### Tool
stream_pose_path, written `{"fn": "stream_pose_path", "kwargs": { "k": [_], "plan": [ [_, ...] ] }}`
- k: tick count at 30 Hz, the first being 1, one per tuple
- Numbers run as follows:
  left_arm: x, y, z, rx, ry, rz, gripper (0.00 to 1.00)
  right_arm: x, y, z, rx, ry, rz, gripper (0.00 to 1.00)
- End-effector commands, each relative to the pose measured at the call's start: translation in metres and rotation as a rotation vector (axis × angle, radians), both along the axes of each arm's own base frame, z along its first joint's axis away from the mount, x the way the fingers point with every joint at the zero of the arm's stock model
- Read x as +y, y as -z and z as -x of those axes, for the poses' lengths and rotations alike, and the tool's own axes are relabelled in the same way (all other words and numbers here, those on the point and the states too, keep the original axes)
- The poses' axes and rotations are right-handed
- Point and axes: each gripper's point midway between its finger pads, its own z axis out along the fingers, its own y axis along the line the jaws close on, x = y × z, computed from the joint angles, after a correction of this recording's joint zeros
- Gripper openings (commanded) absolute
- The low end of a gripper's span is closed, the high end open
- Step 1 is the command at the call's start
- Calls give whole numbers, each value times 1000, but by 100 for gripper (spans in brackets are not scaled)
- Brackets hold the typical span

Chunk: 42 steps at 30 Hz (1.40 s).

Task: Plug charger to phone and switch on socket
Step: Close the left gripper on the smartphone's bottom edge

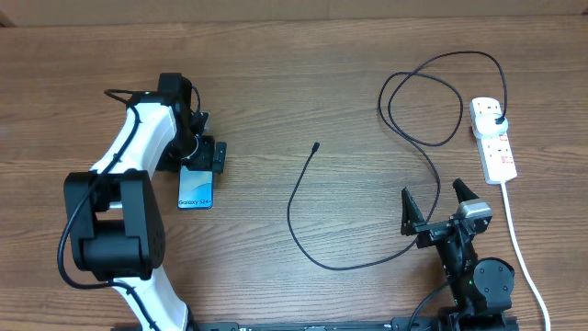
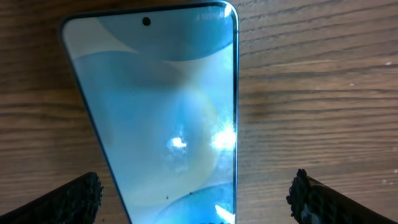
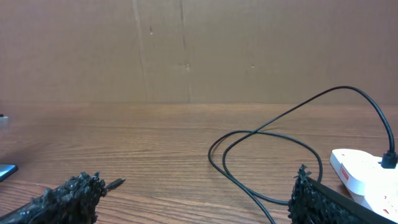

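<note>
The phone [image 1: 195, 191] looks narrow below my fingers, so it is too early to close. My left gripper lowers first, then closes on the phone.
The phone [image 1: 195, 191] lies flat on the table at the left with its blue-teal screen up, and it fills the left wrist view [image 2: 168, 112]. My left gripper [image 1: 196, 164] is open over the phone's far end, one finger on each side and apart from its edges [image 2: 196, 199]. The charger cable [image 1: 292, 216] curves across the middle, its small connector tip [image 1: 316, 144] lying loose. Its black plug [image 1: 497, 120] sits in the white socket strip [image 1: 496, 152] at the right. My right gripper [image 1: 432, 204] is open and empty near the front edge [image 3: 196, 193].
The cable makes a double loop [image 1: 423, 92] left of the socket strip; the loop [image 3: 267, 143], the tip [image 3: 115, 183] and the strip [image 3: 360, 174] show in the right wrist view. The strip's white cord [image 1: 516, 239] runs to the front edge beside my right arm.
</note>
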Motion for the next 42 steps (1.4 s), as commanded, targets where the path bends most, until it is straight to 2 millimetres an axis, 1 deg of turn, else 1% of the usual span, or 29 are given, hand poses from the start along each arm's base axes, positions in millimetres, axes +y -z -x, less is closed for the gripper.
{"fn": "stream_pose_path", "kwargs": {
  "k": [1,10,19,30,39,42],
  "plan": [
    [3,7,-4,7,12,8,100,-1,2,0,-2,8,2,100],
    [15,10,-5,2,-31,-13,99,-1,2,0,-2,8,2,100],
    [7,25,0,1,-44,31,100,-1,2,0,-2,8,2,100],
    [7,29,5,14,-69,30,100,-1,2,0,-2,8,2,100],
    [4,48,20,37,-96,28,100,-1,2,0,-2,8,2,100],
    [4,52,23,40,-99,28,96,-1,2,0,-2,8,2,100]
  ]
}}
